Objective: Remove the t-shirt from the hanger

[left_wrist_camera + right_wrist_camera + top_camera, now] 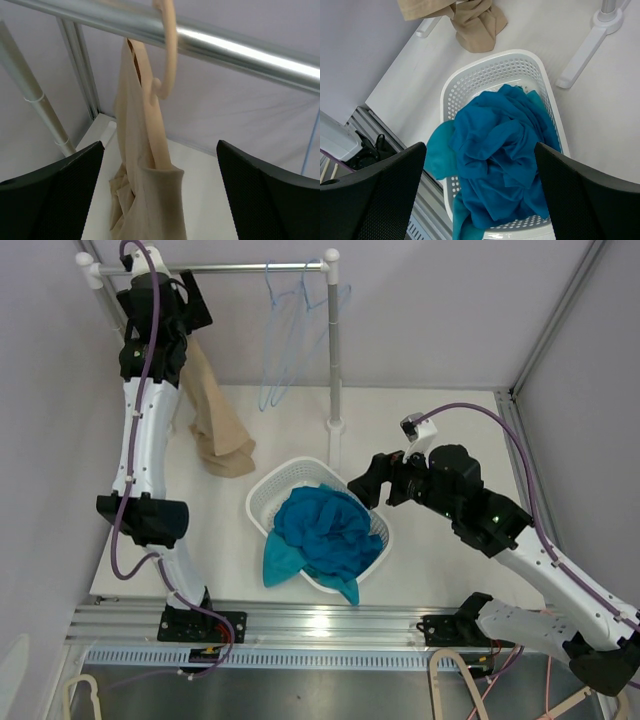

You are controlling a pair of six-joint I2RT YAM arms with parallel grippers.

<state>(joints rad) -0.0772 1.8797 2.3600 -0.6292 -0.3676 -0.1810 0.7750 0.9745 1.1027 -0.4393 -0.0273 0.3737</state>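
My left gripper should grab the hanger by its bare arm (157,133) beside the hook next, so the t-shirt (145,195) stays free to be taken off.
A beige t-shirt (212,415) hangs on a beige hanger (167,55) hooked over the metal rail (240,47) at the far left. Its lower end lies bunched on the table. In the left wrist view the t-shirt (145,195) hangs between my fingers. My left gripper (192,312) is up at the rail, open, with its jaws on either side of the shirt's shoulder and hanger arm and not touching them (160,145). My right gripper (372,485) is open and empty, hovering over the basket (480,146).
A white laundry basket (262,502) holds a crumpled blue garment (325,530) that spills over its near rim. Two empty light blue hangers (285,330) hang on the rail's right part. The rack's upright pole (335,350) and foot (590,47) stand behind the basket.
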